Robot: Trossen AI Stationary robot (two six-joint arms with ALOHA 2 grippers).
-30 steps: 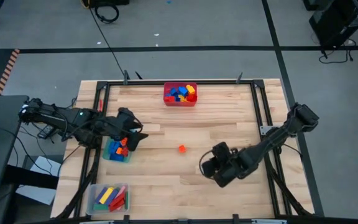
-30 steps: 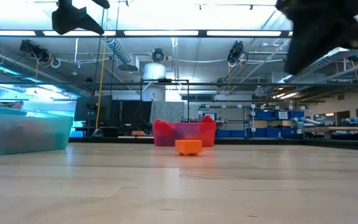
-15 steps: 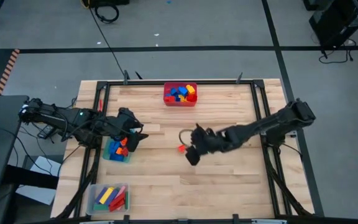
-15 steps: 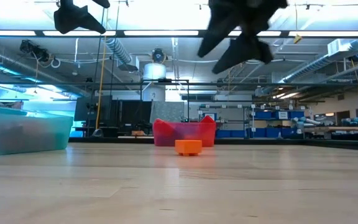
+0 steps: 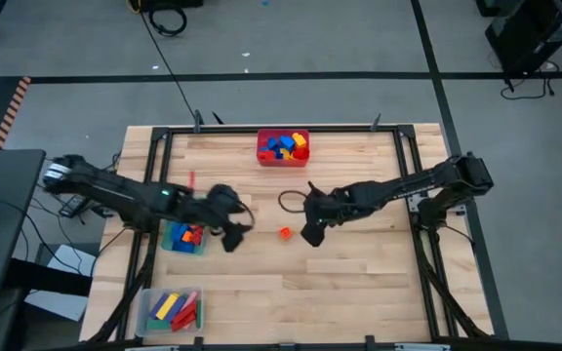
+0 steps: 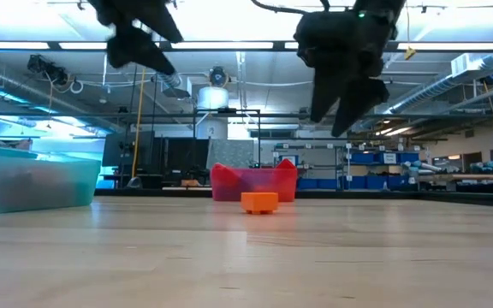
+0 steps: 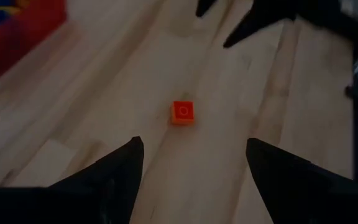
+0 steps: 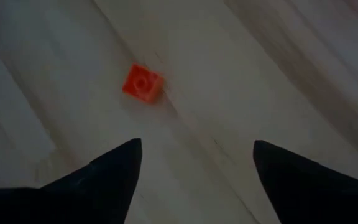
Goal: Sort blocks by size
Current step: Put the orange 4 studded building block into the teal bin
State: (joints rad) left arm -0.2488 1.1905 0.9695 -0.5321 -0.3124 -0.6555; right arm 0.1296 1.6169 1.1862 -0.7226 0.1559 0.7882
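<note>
Next, my left gripper will grab the opposite sides of the small orange block, to sort it with its size group.
One small orange block (image 5: 285, 232) lies flat on the bare wood near the table's middle; it also shows in the low view (image 6: 259, 202). My left gripper (image 5: 232, 240) hovers open just to its left, with the block (image 7: 183, 112) ahead of its fingers. My right gripper (image 5: 310, 234) hovers open just to the block's right and slants down, the block (image 8: 143, 83) lying beyond its fingertips. Both grippers are above the table and hold nothing. More blocks lie in the bins.
A red bin (image 5: 282, 147) with mixed blocks stands at the far edge's middle. A teal bin (image 5: 181, 237) with blocks sits at the left, beside my left gripper. A clear bin (image 5: 169, 310) with long blocks stands at the near left corner.
My right gripper has swung from the near right part of the table toward the orange block, rolling as it went. My left gripper has left the teal bin, moving toward the table's right and a little down, toward the same block. The block has kept still.
</note>
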